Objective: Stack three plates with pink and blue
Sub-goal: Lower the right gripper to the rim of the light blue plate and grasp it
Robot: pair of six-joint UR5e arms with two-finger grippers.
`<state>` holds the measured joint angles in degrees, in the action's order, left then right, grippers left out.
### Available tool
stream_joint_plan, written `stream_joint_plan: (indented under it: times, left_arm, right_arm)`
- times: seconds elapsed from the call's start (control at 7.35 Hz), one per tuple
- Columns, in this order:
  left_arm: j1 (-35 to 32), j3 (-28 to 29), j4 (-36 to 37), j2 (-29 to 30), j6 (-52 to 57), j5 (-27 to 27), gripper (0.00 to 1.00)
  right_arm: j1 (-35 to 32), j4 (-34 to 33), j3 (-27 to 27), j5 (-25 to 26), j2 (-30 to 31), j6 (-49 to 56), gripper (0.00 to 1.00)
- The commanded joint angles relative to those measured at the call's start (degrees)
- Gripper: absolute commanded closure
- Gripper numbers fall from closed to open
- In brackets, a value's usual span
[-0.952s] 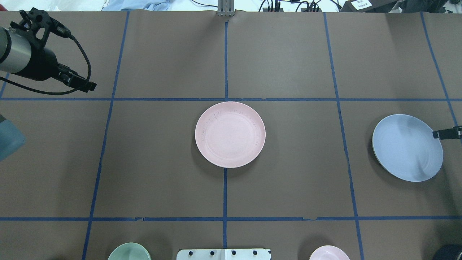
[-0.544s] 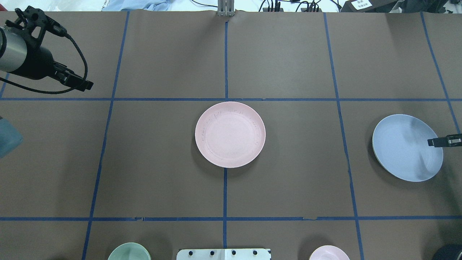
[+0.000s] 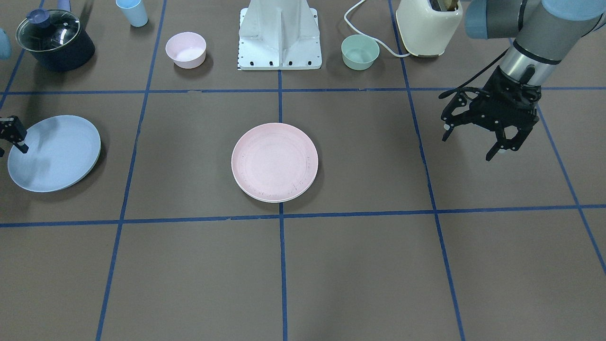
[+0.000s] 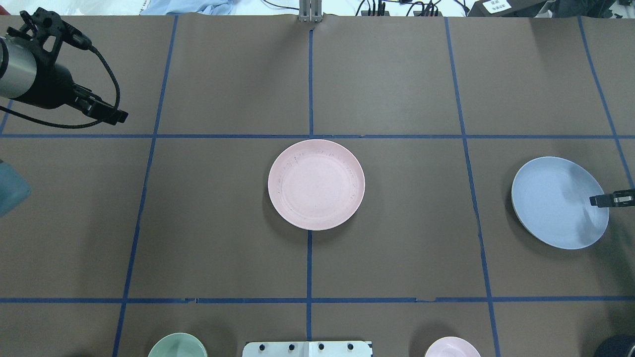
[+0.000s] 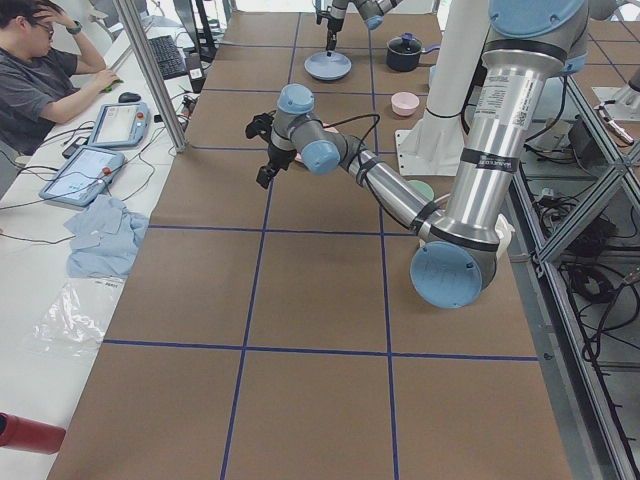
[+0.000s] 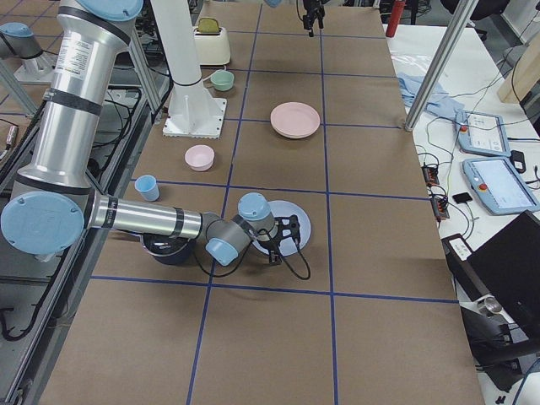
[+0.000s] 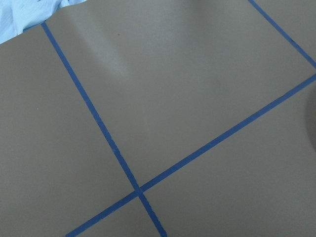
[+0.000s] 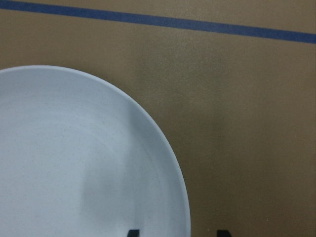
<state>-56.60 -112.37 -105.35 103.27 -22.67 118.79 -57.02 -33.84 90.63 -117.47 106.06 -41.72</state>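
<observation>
My right gripper grabs the blue plate by its outer rim [image 3: 23, 142] next, to stack the blue plate onto the pink plate [image 3: 275, 161].
The pink plate [image 4: 316, 184] lies flat at the table's middle, also in the front view [image 3: 274, 162]. The blue plate [image 4: 559, 202] lies at the robot's right. My right gripper [image 8: 177, 233] is open. One fingertip hangs over the blue plate [image 8: 84, 163] and the other outside its rim, close above it. Only one finger [image 4: 612, 199] shows at the overhead view's right edge. My left gripper [image 3: 468, 144] is open and empty, held above bare table at the far left.
Along the robot's side stand a green bowl [image 3: 360, 52], a pink bowl [image 3: 185, 49], a light blue cup [image 3: 131, 12], a lidded dark pot [image 3: 54, 40], a cream toaster [image 3: 428, 23] and the robot base [image 3: 279, 35]. An operator [image 5: 40, 75] sits beyond the far edge.
The right gripper's finger has moved toward the robot's side along the blue plate's outer edge. The left arm has drawn slightly outward to the left.
</observation>
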Motion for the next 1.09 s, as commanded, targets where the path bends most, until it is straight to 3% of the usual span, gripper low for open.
stream_joint_plan:
  times: [0.0,0.41,0.68,0.82,0.95]
  left_arm:
    - [0.0,0.0,0.0,0.0,0.0,0.1,0.0]
    - [0.1,0.0,-0.2,0.0,-0.3,0.1,0.0]
    - [0.0,0.0,-0.2,0.0,-0.3,0.1,0.0]
    - [0.0,0.0,-0.2,0.0,-0.3,0.1,0.0]
    - [0.0,0.0,-0.2,-0.1,-0.4,0.1,0.0]
  right_arm:
    - [0.3,0.0,-0.1,0.3,-0.1,0.0,0.97]
    - [0.2,0.6,1.0,0.2,-0.3,-0.1,1.0]
    - [-0.3,-1.1,7.7,-1.7,-1.1,-0.3,1.0]
    - [-1.8,-4.7,10.2,-5.7,-5.1,-4.7,1.0]
    - [-1.9,-5.4,11.7,-6.2,-10.0,-12.1,1.0]
